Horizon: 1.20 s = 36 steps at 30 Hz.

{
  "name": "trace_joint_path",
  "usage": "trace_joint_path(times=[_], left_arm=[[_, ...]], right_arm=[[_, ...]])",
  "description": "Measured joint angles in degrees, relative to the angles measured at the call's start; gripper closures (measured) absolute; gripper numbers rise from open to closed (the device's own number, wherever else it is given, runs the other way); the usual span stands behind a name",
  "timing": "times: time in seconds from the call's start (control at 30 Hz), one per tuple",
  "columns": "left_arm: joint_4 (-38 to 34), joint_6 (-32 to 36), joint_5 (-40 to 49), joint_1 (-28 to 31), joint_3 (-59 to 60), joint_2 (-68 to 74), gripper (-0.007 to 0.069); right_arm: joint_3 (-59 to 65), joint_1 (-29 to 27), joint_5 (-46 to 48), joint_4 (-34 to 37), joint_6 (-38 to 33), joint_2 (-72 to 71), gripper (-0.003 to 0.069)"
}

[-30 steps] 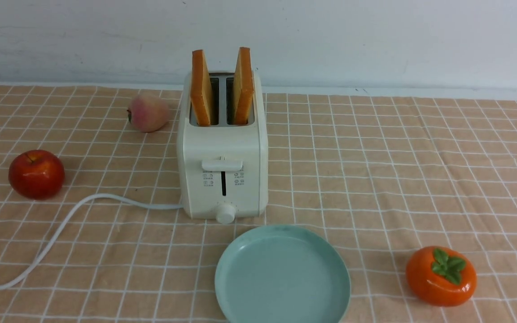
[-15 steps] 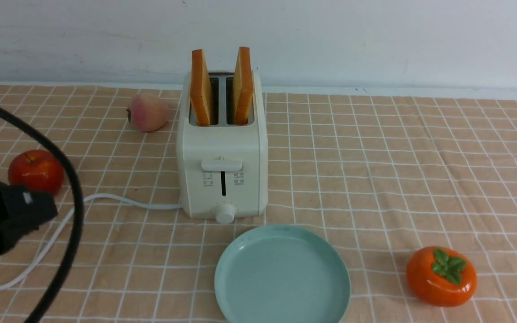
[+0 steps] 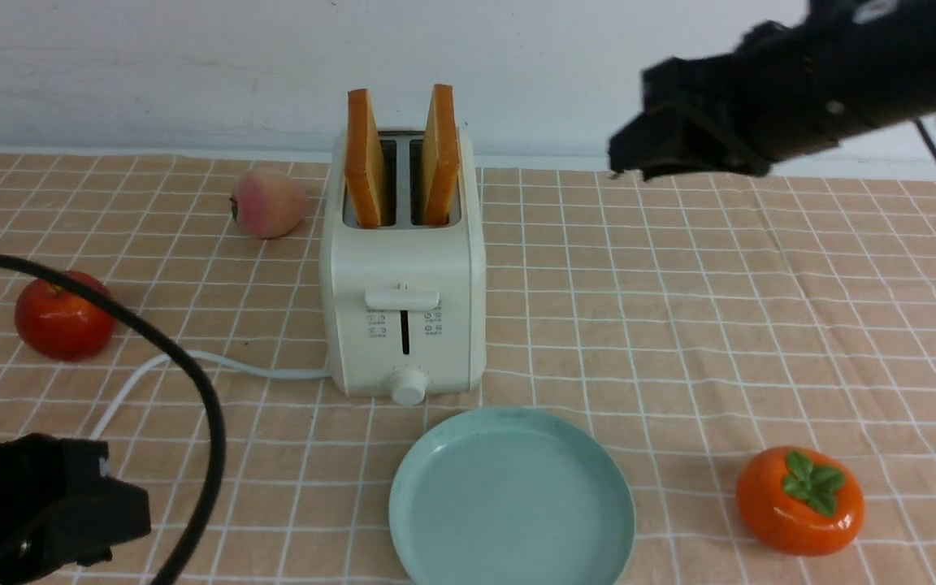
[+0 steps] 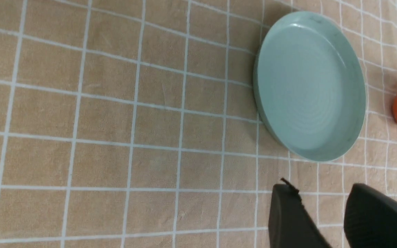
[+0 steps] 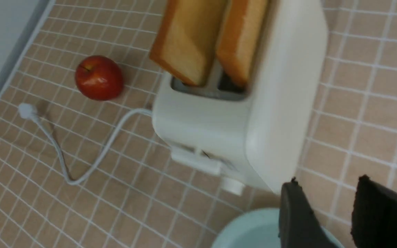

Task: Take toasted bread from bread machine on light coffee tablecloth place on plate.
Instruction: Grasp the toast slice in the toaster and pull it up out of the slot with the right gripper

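The slot closes around the toasted slice's lower half, so my right gripper will take it out by its upper end.
Two slices of toasted bread, the left slice point(image 3: 364, 158) and the right slice point(image 3: 440, 154), stand upright in the slots of the cream-white bread machine point(image 3: 403, 276) on the light coffee tablecloth point(image 3: 679, 325). The pale teal plate point(image 3: 511, 497) lies empty in front of it. My left gripper point(image 3: 131, 512) is low at the front left, open and empty, left of the plate point(image 4: 310, 89). My right gripper point(image 3: 630, 150) is open and empty, high to the right of the bread machine. The right wrist view shows the slices point(image 5: 188, 38) and the bread machine point(image 5: 253, 113) beyond my right gripper point(image 5: 326, 186).
A red apple point(image 3: 62, 317) and a peach point(image 3: 267, 203) sit left of the bread machine. An orange persimmon point(image 3: 799, 500) sits right of the plate. The white cord point(image 3: 216, 364) runs left from the bread machine. A black cable point(image 3: 192, 390) loops over the front left.
My left gripper has moved down toward the front left corner. My right arm has come into view at the upper right. The toast, bread machine and plate have not moved.
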Motion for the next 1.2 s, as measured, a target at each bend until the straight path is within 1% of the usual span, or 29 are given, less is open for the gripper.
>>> trace_joint_path(times=[0.03,0.07,0.13,0.2,0.33,0.4,0.47,0.63,0.7,0.73,0.77,0.8,0.83,0.9,0.97,1.1,1.2], left_arm=[[0.0,0.0,0.05,0.0,0.0,0.0,0.0386],[0.0,0.0,0.17,0.0,0.0,0.0,0.0386],[0.0,0.0,0.27,0.0,0.0,0.0,0.0386],[0.0,0.0,0.34,0.0,0.0,0.0,0.0386],[0.0,0.0,0.52,0.0,0.0,0.0,0.0386],[0.0,0.0,0.51,0.0,0.0,0.0,0.0386],[0.0,0.0,0.51,0.0,0.0,0.0,0.0386],[0.28,0.0,0.33,-2.97,0.0,0.0,0.0386],[0.22,0.0,0.33,-3.58,0.0,0.0,0.0386],[0.27,0.0,0.33,-3.71,0.0,0.0,0.0386],[0.27,0.0,0.27,-3.71,0.0,0.0,0.0386],[0.27,0.0,0.27,-3.71,0.0,0.0,0.0386],[0.27,0.0,0.27,-3.79,0.0,0.0,0.0386],[0.27,0.0,0.23,-3.79,0.0,0.0,0.0386],[0.32,0.0,0.23,-3.79,0.0,0.0,0.0386],[0.38,0.0,0.64,-3.79,0.0,0.0,0.0386],[0.38,0.0,0.76,-3.79,0.0,0.0,0.0386]], right_arm=[[-0.78,0.26,0.0,-0.07,0.0,0.0,0.0402],[-7.64,2.81,0.3,-1.9,2.75,5.75,0.0386],[-14.86,5.13,0.63,-5.35,6.36,11.16,0.0365],[-21.34,6.75,0.73,-9.24,9.99,15.74,0.0342],[-30.06,8.23,0.4,-15.13,16.04,23.66,0.0304],[-32.79,8.27,0.05,-16.92,18.22,27.23,0.0286],[-33.77,8.21,-0.39,-17.76,18.96,28.68,0.0277],[-34.54,8.17,-2.91,-17.84,19.92,31.94,0.0274],[-34.65,8.22,-3.48,-17.62,20.16,32.46,0.0297],[-34.65,8.22,-3.62,-17.42,20.22,32.51,0.0314],[-34.72,8.22,-3.62,-17.12,20.34,32.5,0.0351],[-34.72,8.22,-3.62,-17.11,20.34,32.5,0.0359],[-34.85,8.22,-3.55,-16.8,20.46,32.43,0.0432],[-34.85,8.16,-3.24,-16.75,20.79,31.95,0.0524],[-34.85,7.9,-2.91,-16.75,20.84,31.43,0.0568],[-34.85,6.62,-2.27,-17.48,20.96,26.55,0.0572],[-34.85,5.82,-1.45,-20.68,20.96,21.06,0.0572]])
